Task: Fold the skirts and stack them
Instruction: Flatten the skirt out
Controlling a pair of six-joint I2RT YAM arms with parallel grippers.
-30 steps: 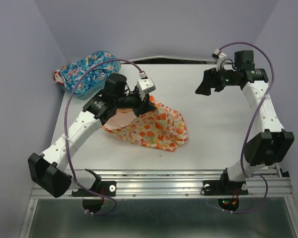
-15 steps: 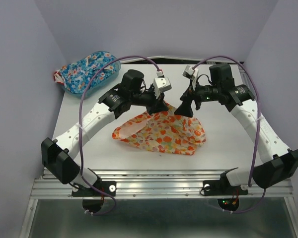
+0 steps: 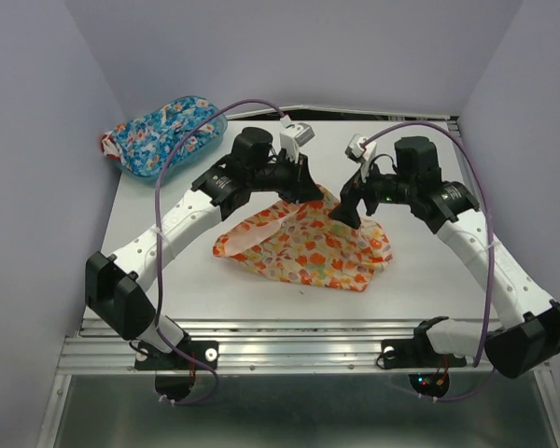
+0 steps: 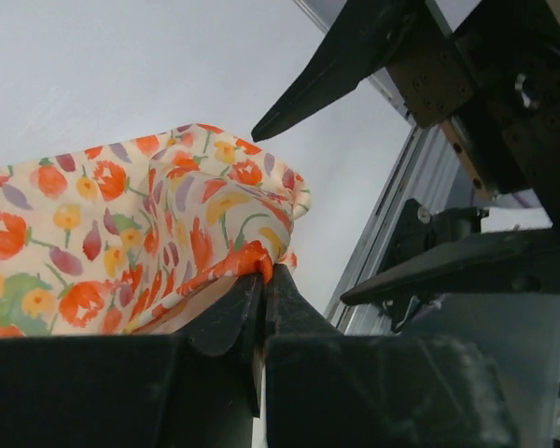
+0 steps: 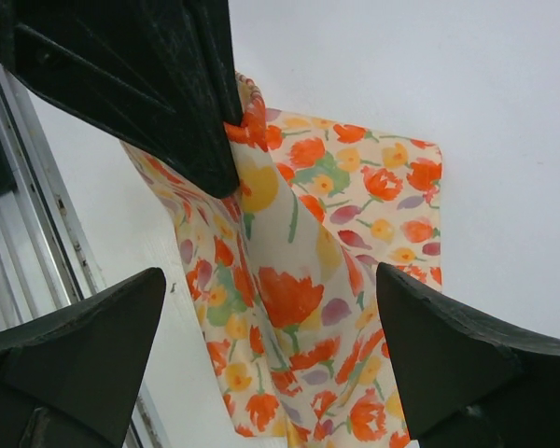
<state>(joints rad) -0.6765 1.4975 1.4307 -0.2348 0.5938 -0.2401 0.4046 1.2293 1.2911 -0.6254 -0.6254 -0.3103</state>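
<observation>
My right gripper grabs the cream-yellow skirt's lifted edge (image 3: 330,202) (image 5: 278,273) beside my left gripper next, which leaves that gripper free to spread the skirt for folding.
The cream-yellow skirt (image 3: 303,245) with orange-red flowers lies in the middle of the table, its far edge lifted. My left gripper (image 3: 315,193) is shut on that lifted edge; in the left wrist view the fabric (image 4: 205,238) is pinched between the closed fingers (image 4: 261,280). My right gripper (image 3: 345,213) is open, just right of the left one, above the skirt's far right part. In the right wrist view the skirt (image 5: 299,289) hangs between its spread fingers (image 5: 93,327). The bright blue floral skirt (image 3: 163,131) is heaped in the basket at far left.
A translucent blue basket (image 3: 210,126) stands at the table's back left corner. The metal rail (image 3: 299,341) runs along the near edge. Purple walls close in on the left, back and right.
My left gripper has carried the skirt's edge right and farther back. My right arm has swung in from the back right and come beside it, over the skirt.
</observation>
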